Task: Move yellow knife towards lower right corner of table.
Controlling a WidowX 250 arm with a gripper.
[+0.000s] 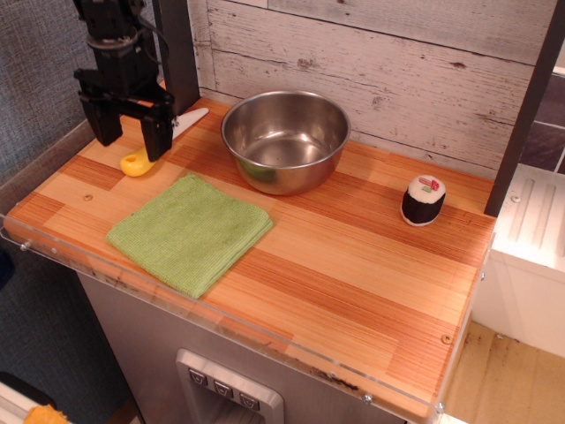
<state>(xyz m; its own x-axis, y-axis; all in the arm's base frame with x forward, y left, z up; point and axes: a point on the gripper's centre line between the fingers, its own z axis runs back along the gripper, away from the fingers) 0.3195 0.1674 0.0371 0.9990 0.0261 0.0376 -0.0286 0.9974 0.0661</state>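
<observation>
The yellow knife needs to move toward the lower right corner of the table, so my gripper will hold the knife by its handle point(137, 162) next.
The yellow knife point(138, 162) lies on the table point(353, 265) at the far left, near the back. Its yellow handle end shows below the gripper and its white blade tip point(194, 116) points toward the back wall; the middle is hidden by the gripper. My black gripper point(131, 140) hangs over the knife with its two fingers spread apart, open and empty. I cannot tell whether the fingertips touch the table.
A steel bowl point(285, 139) stands at the back centre, right of the knife. A green cloth point(189, 231) lies in front of the knife. A sushi roll toy point(424, 200) stands at the right. A dark post stands behind the gripper.
</observation>
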